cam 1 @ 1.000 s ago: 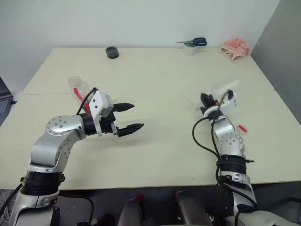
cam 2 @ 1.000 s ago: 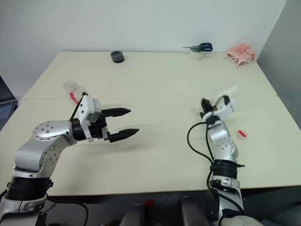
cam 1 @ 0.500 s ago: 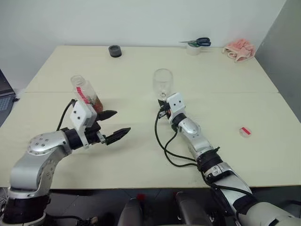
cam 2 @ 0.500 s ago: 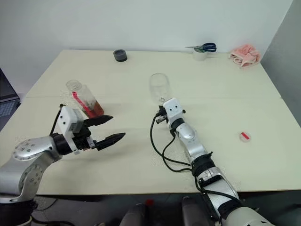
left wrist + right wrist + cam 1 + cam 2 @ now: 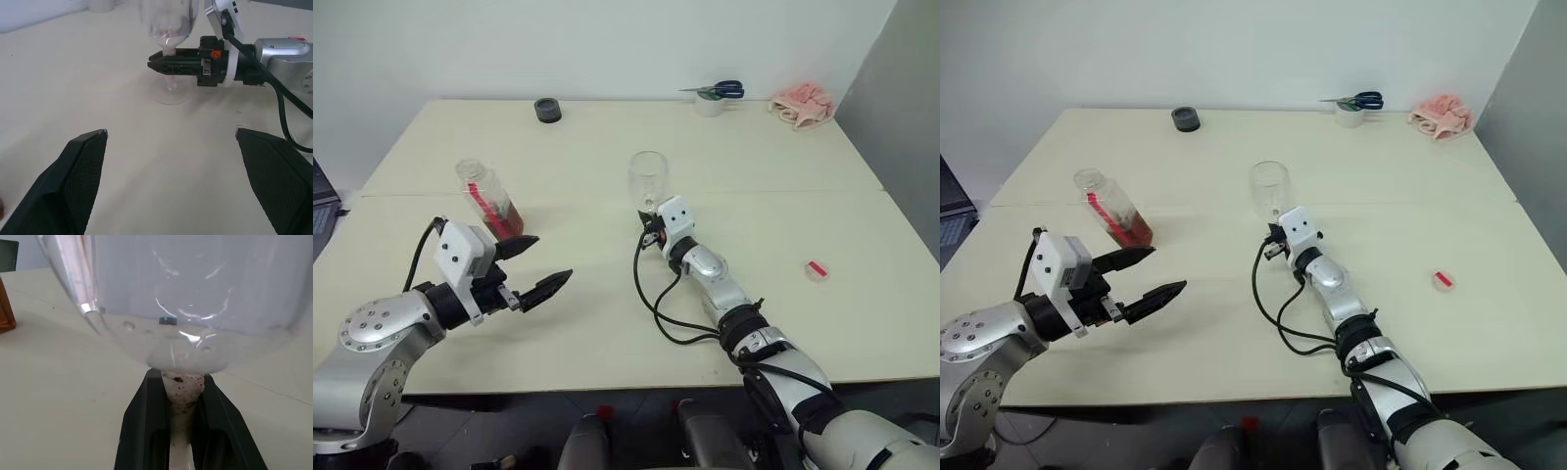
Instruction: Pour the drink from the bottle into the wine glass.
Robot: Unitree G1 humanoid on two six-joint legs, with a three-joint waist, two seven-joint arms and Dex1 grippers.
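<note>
The fingers hold the stem low over the table, the bowl [image 5: 648, 174] [image 5: 181, 298] upright above them. The wine glass would stand, so it is time for my right gripper to release it.
The wine glass [image 5: 647, 176] stands upright and empty at the middle of the table, its foot [image 5: 171, 96] on the surface. My right gripper [image 5: 180, 382] is shut on the wine glass's stem just under the bowl, also seen as the right gripper [image 5: 168, 63] from the other wrist. The bottle [image 5: 490, 201] stands uncapped at the left, with the reddish-brown drink [image 5: 1135, 232] in its lower part. My left gripper [image 5: 551, 258] hovers open and holds nothing, in front of and to the right of the bottle, pointing toward the glass.
A whitish cap with a red stripe [image 5: 816, 269] lies on the table at the right. At the far edge are a black tape roll [image 5: 546, 109], scissors on a white roll [image 5: 713, 93] and a pink cloth [image 5: 801, 103]. A laptop corner [image 5: 321, 191] shows at the left.
My right arm has swung left from the table's right side to its middle, where the wine glass now stands in its grip. My left gripper has drawn back toward the near left, uncovering the bottle.
</note>
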